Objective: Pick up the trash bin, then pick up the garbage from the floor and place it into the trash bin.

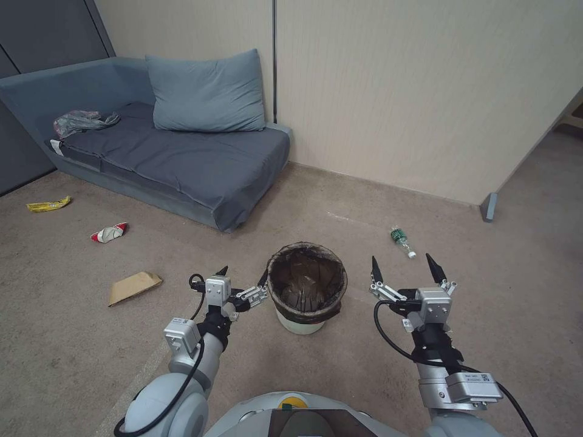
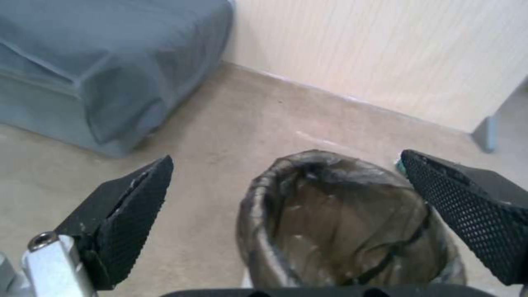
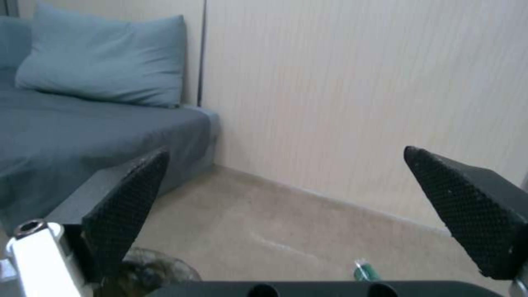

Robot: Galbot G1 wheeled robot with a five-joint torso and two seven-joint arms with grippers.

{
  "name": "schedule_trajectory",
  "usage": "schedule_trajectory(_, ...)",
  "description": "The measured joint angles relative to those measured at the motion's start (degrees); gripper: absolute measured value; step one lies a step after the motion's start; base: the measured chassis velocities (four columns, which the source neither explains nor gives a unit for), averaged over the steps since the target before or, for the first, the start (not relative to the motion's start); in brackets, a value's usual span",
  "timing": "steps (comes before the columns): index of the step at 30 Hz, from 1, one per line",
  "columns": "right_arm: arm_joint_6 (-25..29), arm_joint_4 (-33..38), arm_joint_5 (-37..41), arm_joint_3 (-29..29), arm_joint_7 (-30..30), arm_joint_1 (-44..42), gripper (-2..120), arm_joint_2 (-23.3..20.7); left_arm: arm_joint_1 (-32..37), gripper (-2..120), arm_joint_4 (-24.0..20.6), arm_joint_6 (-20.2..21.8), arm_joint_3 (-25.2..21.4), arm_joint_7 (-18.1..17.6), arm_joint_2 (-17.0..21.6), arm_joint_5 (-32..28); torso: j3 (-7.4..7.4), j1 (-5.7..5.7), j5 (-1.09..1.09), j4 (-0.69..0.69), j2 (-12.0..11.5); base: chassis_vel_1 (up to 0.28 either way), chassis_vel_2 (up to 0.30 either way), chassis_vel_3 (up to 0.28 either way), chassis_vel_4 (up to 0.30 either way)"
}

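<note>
The trash bin's round body (image 1: 300,324) is too wide for my fingertips to span. I will next grab the trash bin by its thin rim (image 1: 271,286) with my left gripper.
The trash bin (image 1: 297,325), a white bucket with a dark liner bag over its rim, stands on the carpet just ahead of me. My left gripper (image 1: 243,275) is open at its left side, one fingertip right beside the rim. In the left wrist view the trash bin (image 2: 253,214) sits low between the spread fingers (image 2: 132,214). My right gripper (image 1: 404,264) hovers open to the bin's right, holding nothing. Garbage lies around: a green-labelled bottle (image 1: 402,241) (image 3: 364,272), a tan paper bag (image 1: 133,286), a red-and-white wrapper (image 1: 109,232) and a yellow packet (image 1: 48,205).
A grey-blue sofa (image 1: 182,158) with a cushion (image 1: 206,91) stands at the back left, a grey plastic bag (image 1: 82,121) lying on it. A beige wall (image 1: 425,91) runs behind the bin. Open carpet stretches to the right and toward the litter on the left.
</note>
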Motion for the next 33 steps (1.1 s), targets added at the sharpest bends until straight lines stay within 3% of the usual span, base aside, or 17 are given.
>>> schedule_trajectory(9, -0.42, 0.00, 0.41, 0.41, -0.75, 1.52, 100, 0.00, -2.74, 100, 2.11, 1.14, -1.05, 0.39, 0.97, -6.94, 0.00, 0.00, 0.00, 0.02, 0.00, 0.000, 0.000, 0.000, 0.000)
schedule_trajectory(14, -0.26, 0.00, -0.75, -0.14, -1.11, 2.12, 100, 0.00, -6.16, 100, 5.07, 4.46, -0.51, 0.76, 2.04, -14.10, 0.00, 0.00, 0.00, 0.01, 0.00, 0.000, 0.000, 0.000, 0.000)
schedule_trajectory(22, 0.16, 0.00, -1.11, -0.07, -1.07, 2.44, 100, 0.00, -11.39, 100, 11.64, 7.54, 1.09, -0.60, 0.39, -16.35, 0.00, 0.00, 0.01, 0.01, 0.00, 0.000, 0.000, 0.000, 0.000)
schedule_trajectory(33, 0.75, 0.00, -1.64, -0.16, -1.03, 2.65, 100, 0.00, -14.88, 100, 19.31, 8.11, 1.66, -1.04, -0.94, -16.36, 0.00, 0.00, 0.01, 0.01, 0.00, 0.000, 0.000, 0.000, 0.000)
